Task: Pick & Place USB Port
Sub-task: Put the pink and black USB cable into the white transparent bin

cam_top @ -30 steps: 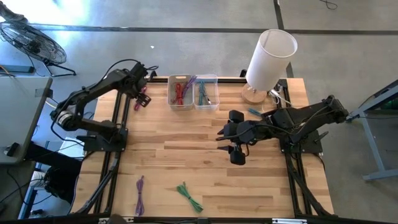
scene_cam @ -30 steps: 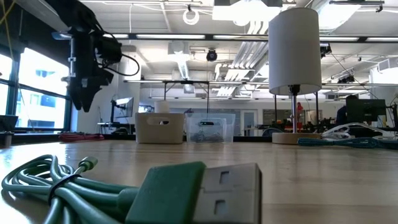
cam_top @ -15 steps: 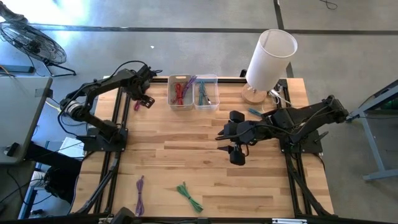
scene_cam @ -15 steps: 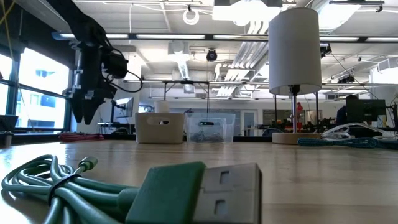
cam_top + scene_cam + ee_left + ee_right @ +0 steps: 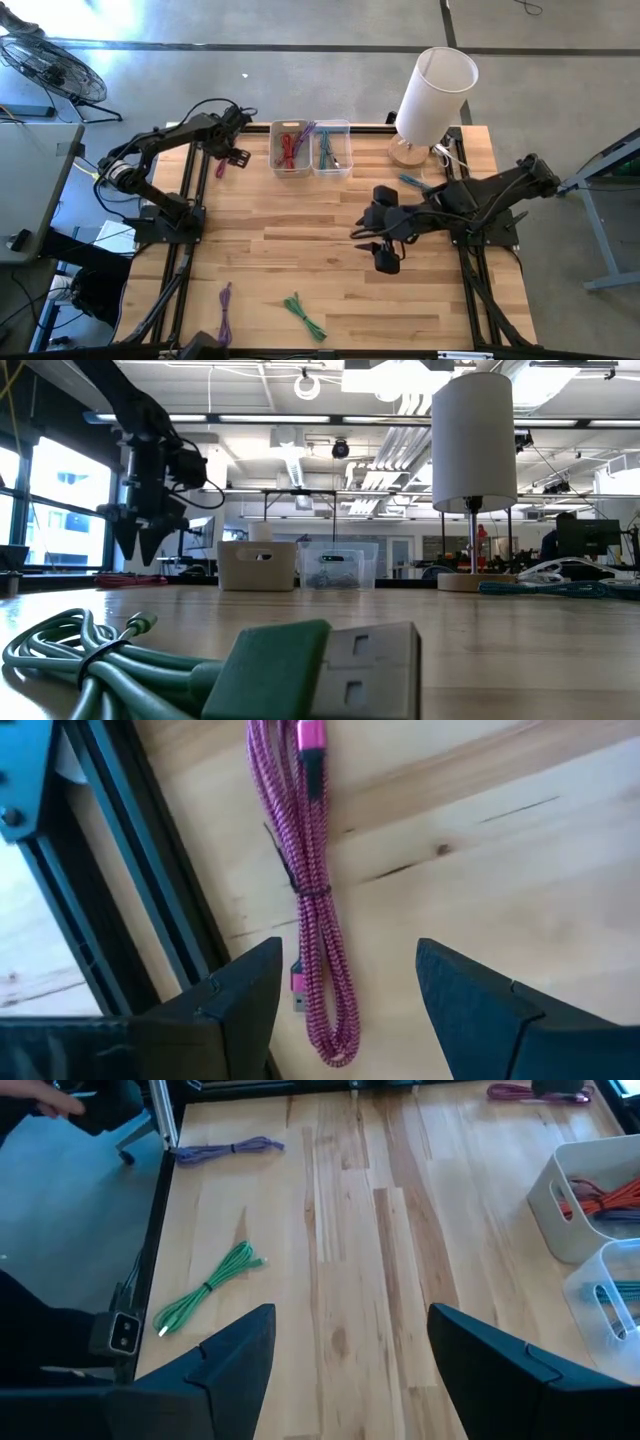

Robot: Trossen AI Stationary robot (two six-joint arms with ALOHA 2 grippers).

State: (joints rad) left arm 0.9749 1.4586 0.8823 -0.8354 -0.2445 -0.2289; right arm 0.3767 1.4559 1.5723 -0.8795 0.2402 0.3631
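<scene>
My left gripper needs to grab the cable by its coiled middle (image 5: 318, 908) next to the black tie. Then the braided cable's end with the pink plug (image 5: 311, 735) stays free for my right gripper to take.
A coiled pink braided cable (image 5: 315, 890) lies flat on the wood near the table's far left edge (image 5: 222, 166). My left gripper (image 5: 345, 995) hovers over it, open and pointing down, one finger on either side of the coil's near end without touching it. In the low view, my left gripper (image 5: 140, 550) hangs above the tabletop. My right gripper (image 5: 368, 236) waits open, high over the table's middle right (image 5: 350, 1370). A green cable (image 5: 305, 316) and a purple cable (image 5: 225, 312) lie near the front edge.
A white bin (image 5: 291, 147) with red cables and a clear bin (image 5: 332, 147) with teal cables stand at the far middle. A white lamp (image 5: 430, 100) and a blue cable (image 5: 412, 182) are at the far right. The dark frame rail (image 5: 150, 890) runs beside the pink cable.
My left gripper has come down toward the pink cable, shifting a little toward the bins and rolling about its own axis. It has stayed open. The cables have not moved.
</scene>
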